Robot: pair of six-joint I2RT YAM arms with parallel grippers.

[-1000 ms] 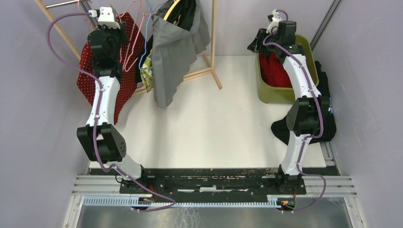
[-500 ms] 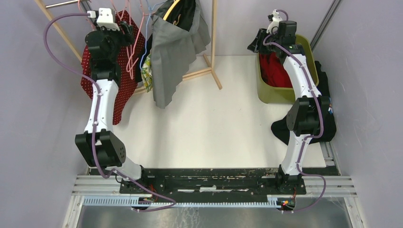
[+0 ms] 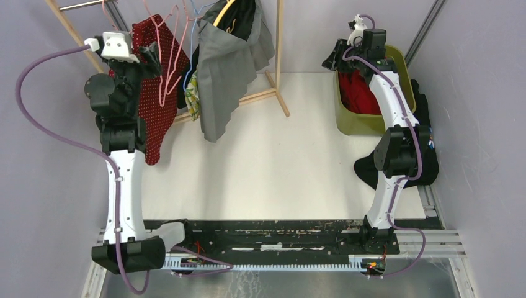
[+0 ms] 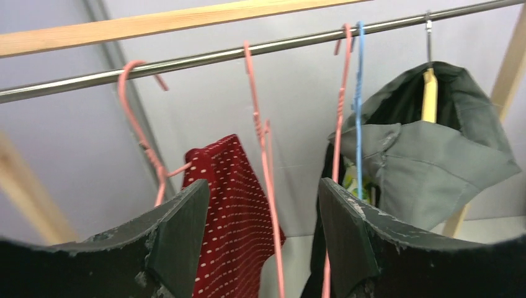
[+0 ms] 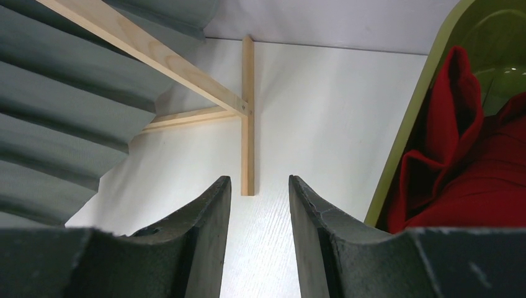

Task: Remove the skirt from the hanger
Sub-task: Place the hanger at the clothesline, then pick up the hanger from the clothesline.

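Note:
My left gripper will hold the pink wire hanger by its near bare arm, below the twisted neck. This will leave the dotted skirt free to remove.
A red white-dotted skirt hangs at the left end of the rack; in the left wrist view the red dotted skirt meets a pink wire hanger at its top corner. My left gripper is open just left of it, level with the hangers. In its own view the left gripper holds nothing, and a second pink hanger hangs beyond the gap. A grey pleated skirt hangs further right. My right gripper is open and empty beside the green bin.
The metal rail carries pink and blue wire hangers. The rack's wooden leg and foot rest on the white table. A red garment lies in the green bin. Black cloth lies at the table's right edge.
My left gripper has gone from shut to open and drawn back to the left from the pink hangers. The red dotted skirt has swung. The right arm has not moved.

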